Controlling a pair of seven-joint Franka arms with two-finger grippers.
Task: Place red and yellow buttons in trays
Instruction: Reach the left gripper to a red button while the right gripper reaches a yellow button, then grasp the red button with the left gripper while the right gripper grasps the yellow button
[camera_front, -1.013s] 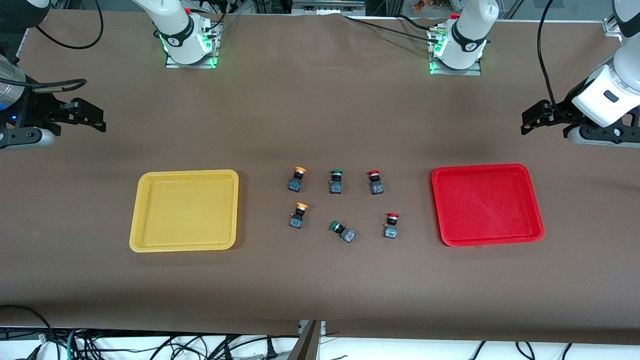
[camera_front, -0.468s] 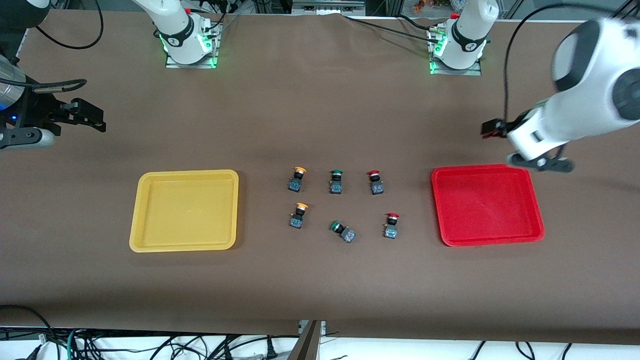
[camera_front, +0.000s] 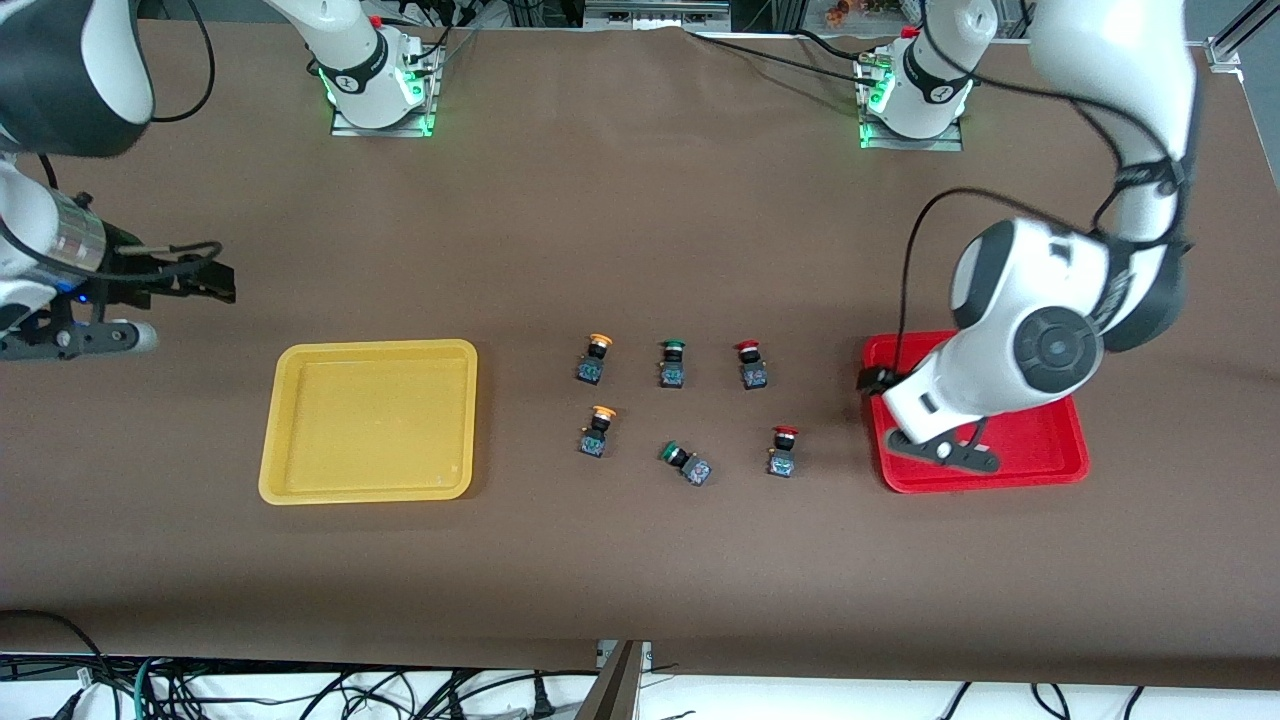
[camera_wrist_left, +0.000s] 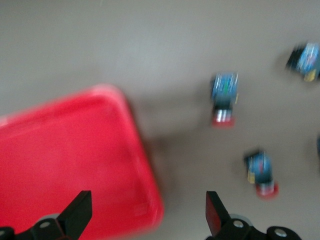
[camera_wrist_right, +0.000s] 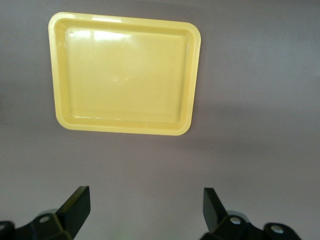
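The red button needs to go in the red tray (camera_front: 1045, 450), so my left gripper should next grab the red button by its blue circuit-board body (camera_front: 781, 462).
The yellow tray (camera_front: 368, 420) lies toward the right arm's end of the table and the red tray (camera_front: 1045, 450) toward the left arm's end. Between them stand two yellow buttons (camera_front: 595, 358) (camera_front: 597, 430) and two red buttons (camera_front: 750, 364) (camera_front: 783, 450). My left gripper (camera_front: 868, 380) hangs open and empty over the red tray's edge that faces the buttons. The left wrist view shows that tray (camera_wrist_left: 75, 160), the open gripper (camera_wrist_left: 147, 210) and both red buttons (camera_wrist_left: 223, 100) (camera_wrist_left: 261, 172), blurred. My right gripper (camera_front: 215, 283) is open and empty beside the yellow tray (camera_wrist_right: 125, 75), seen in the right wrist view (camera_wrist_right: 145, 202).
Two green-capped switches (camera_front: 673, 362) (camera_front: 685, 462) sit between the yellow and red buttons; the one nearer the front camera lies tipped over. The left arm's white body covers much of the red tray. Bare brown table surrounds the trays.
The left arm has swung in from its end of the table to over the red tray. The right gripper has shifted slightly toward the yellow tray. Buttons and trays have not moved.
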